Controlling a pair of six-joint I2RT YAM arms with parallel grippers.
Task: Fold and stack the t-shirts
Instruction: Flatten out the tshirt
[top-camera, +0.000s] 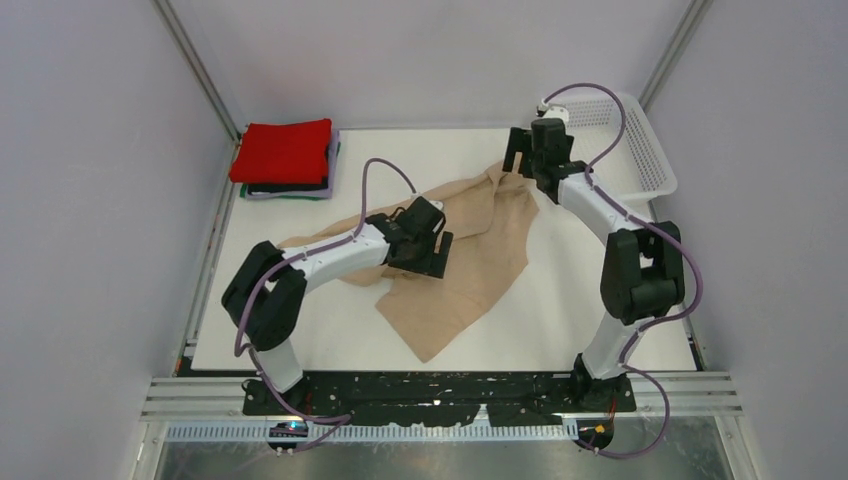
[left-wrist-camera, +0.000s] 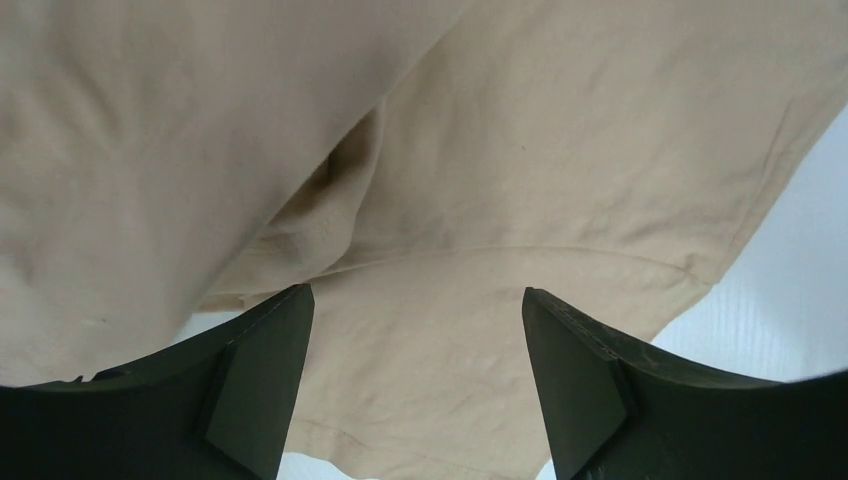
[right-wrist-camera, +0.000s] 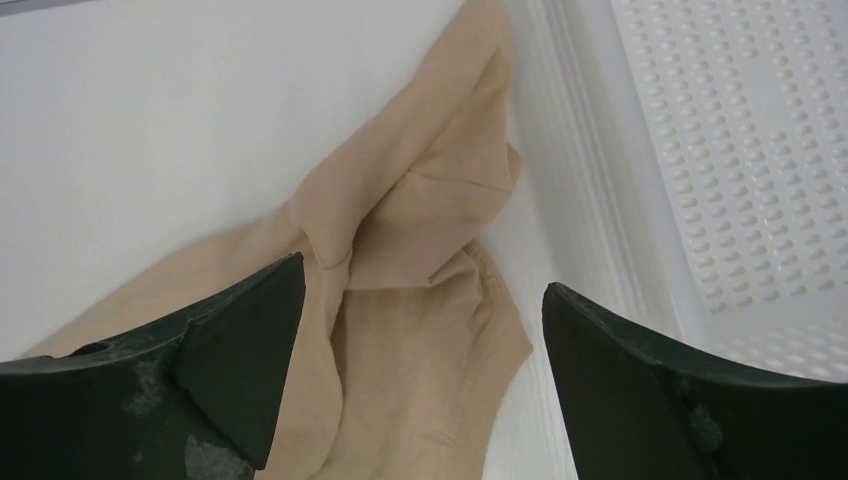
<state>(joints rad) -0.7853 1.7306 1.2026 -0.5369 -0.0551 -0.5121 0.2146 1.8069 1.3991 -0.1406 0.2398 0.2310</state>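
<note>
The beige t-shirt needs to be spread for folding. My right gripper should next grab the t-shirt near its right edge (right-wrist-camera: 420, 290), closer to my base than the bunched far corner (right-wrist-camera: 425, 207).
A beige t-shirt (top-camera: 470, 270) lies crumpled and spread across the middle of the white table. My left gripper (top-camera: 432, 250) is open just above its middle; cloth fills the space between the fingers in the left wrist view (left-wrist-camera: 420, 350). My right gripper (top-camera: 520, 152) is open over the shirt's far corner, a bunched sleeve (right-wrist-camera: 420, 290) showing between its fingers. A stack of folded shirts sits at the far left, a red one (top-camera: 285, 150) on top, with black, green and lavender edges (top-camera: 290, 190) under it.
A white mesh basket (top-camera: 630, 140) stands at the far right, close to my right gripper; it also shows in the right wrist view (right-wrist-camera: 740, 150). Grey walls close in the table on both sides.
</note>
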